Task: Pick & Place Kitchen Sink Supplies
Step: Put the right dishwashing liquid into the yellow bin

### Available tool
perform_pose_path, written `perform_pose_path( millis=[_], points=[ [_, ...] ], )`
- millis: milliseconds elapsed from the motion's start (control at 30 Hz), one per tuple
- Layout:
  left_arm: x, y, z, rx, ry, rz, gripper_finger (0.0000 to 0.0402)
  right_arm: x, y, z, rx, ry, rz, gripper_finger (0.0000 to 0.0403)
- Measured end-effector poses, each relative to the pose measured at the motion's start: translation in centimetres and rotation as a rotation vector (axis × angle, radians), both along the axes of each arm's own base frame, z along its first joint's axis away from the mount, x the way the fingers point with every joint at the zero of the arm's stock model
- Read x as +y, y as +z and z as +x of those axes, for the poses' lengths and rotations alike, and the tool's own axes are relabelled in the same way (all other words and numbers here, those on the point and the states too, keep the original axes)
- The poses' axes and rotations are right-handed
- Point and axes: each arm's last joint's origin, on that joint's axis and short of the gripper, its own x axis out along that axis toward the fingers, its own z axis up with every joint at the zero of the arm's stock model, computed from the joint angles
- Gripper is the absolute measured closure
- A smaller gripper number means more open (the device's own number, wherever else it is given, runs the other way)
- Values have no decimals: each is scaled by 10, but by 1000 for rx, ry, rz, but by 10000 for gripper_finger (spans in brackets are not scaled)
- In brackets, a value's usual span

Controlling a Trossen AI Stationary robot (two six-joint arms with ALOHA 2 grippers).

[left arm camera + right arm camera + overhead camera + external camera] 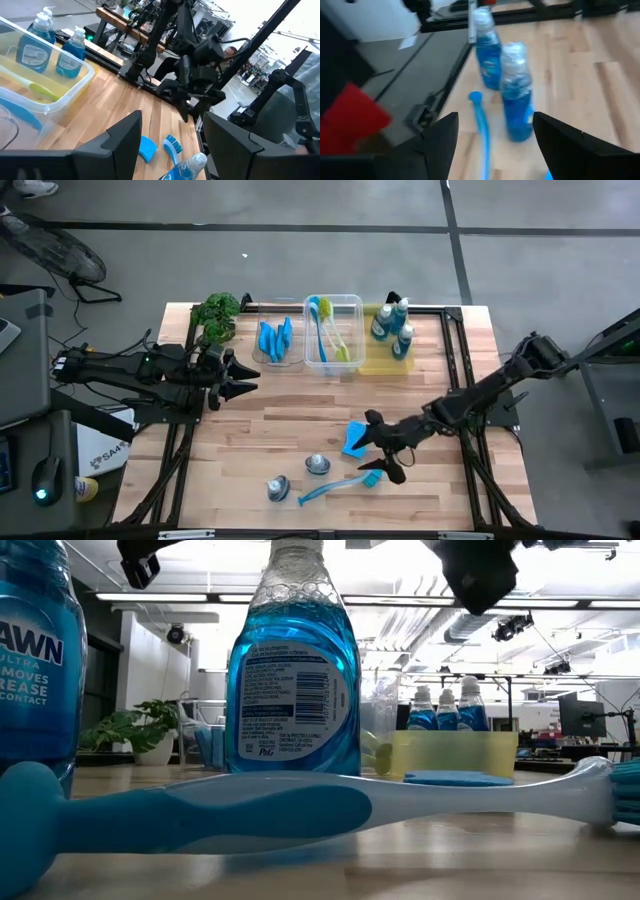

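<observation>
My right gripper grabs the blue-liquid bottle's body below the cap (pixel 318 465) next, to place the bottle in the yellow bin (pixel 385 358).
Two blue-liquid bottles (pixel 317 465) (pixel 278 488) stand upright on their bases near the table's front edge. Beside them a blue dish brush (pixel 335 485) lies flat, its bristle head (pixel 372 478) toward the right. A blue sponge (pixel 354 439) lies flat just beyond it. My right gripper (pixel 380 447) hovers open above the sponge and brush head, pointing toward the bottles (pixel 516 95); the low view shows it (pixel 480 575) well above the tabletop. My left gripper (pixel 240 377) waits open over the table's left side.
Along the far edge stand a clear bin with blue sponges (pixel 275 340), a clear bin with brushes (pixel 333 330) and a yellow bin (pixel 385 363) with bottles. A green plant (pixel 217 315) stands at the far left. Bare wood lies in the middle.
</observation>
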Motion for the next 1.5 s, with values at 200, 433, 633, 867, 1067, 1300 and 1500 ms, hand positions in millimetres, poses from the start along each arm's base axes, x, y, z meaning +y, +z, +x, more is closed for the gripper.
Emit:
perform_pose_path(
  millis=[200,433,633,867,1067,1300,1500],
  points=[
    [0,0,0,0,-1,1,193,18,-29,5,-35,-86,-59,152],
    [0,0,0,-1,-2,-1,193,44,-53,38,-60,-160,-173,152],
    [0,0,0,0,-3,-1,193,51,-57,59,-64,-225,-177,152],
    [0,-1,0,7,-3,0,193,53,-51,74,-83,-229,-154,152],
    [0,-1,0,8,-3,0,192,47,-47,80,-103,-236,-130,152],
    [0,-1,0,15,-3,1,192,34,-47,89,-112,-220,-92,152],
    [0,-2,0,16,-3,1,192,33,-55,93,-97,-187,-86,152]
  ],
)
